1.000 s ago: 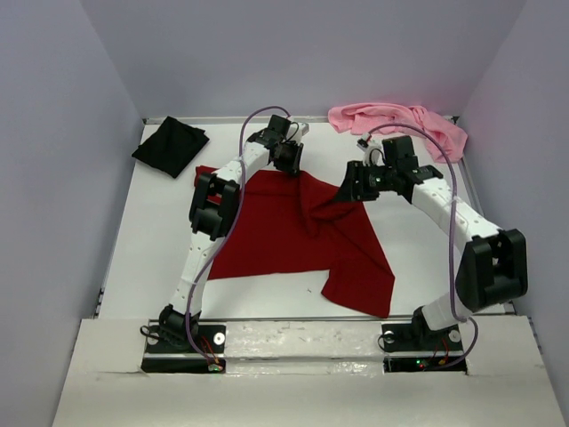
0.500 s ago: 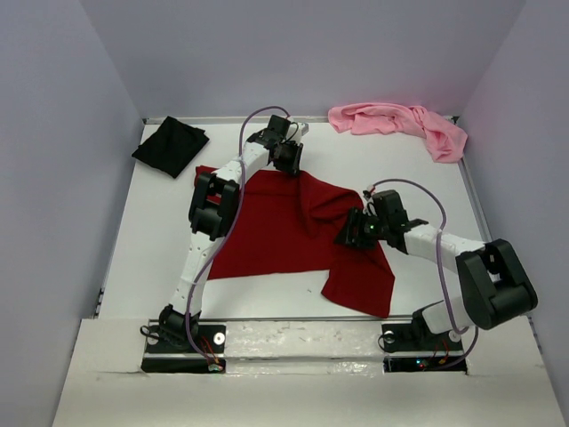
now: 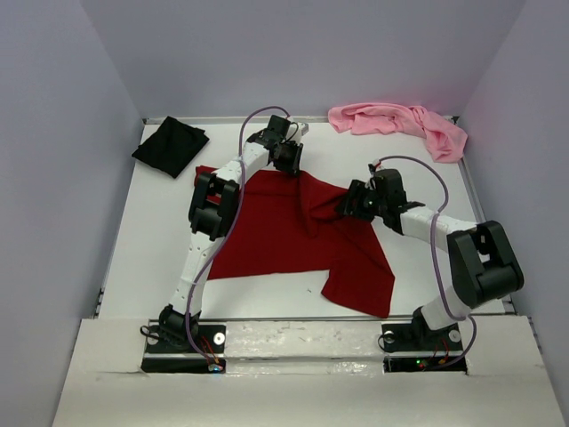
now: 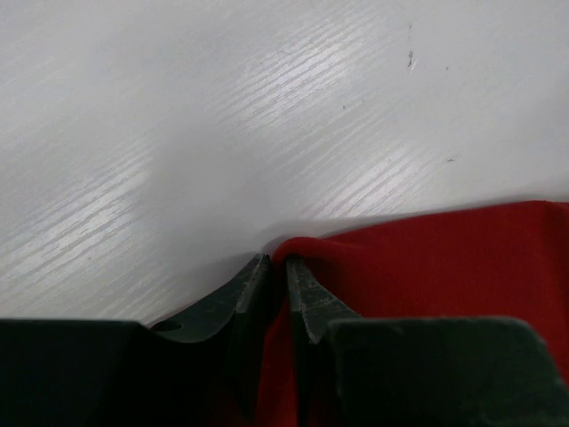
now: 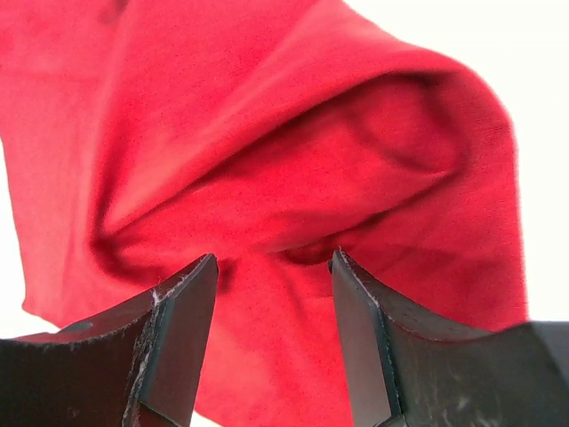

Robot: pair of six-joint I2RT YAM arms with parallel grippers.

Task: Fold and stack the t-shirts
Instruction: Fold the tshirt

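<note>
The robot's right gripper should next draw the far edge of the dark red t-shirt straight for folding, so it should grab the t-shirt by its bunched fold [image 3: 341,210] [image 5: 283,243].
The dark red t-shirt [image 3: 284,236] lies spread in the middle of the table, bunched into a raised fold on its right side [image 5: 293,169]. My left gripper [image 3: 287,161] is at the shirt's far edge, shut on a pinch of the red cloth [image 4: 427,267]; its jaws stand almost together with the hem between them. My right gripper [image 3: 348,207] hangs open just over the bunched fold, its fingertips [image 5: 191,285] wide apart with red cloth below them. The black t-shirt [image 3: 171,146] lies folded at the far left corner. The light pink t-shirt [image 3: 400,122] lies crumpled at the far right.
White table [image 3: 160,231] with a raised rim at the back and sides. Grey walls close in on the left, back and right. Both arm bases stand at the near edge [image 3: 302,342]. A purple cable loops above each arm.
The right gripper came down to just over the bunched fold. The left arm and the shirts have not moved.
</note>
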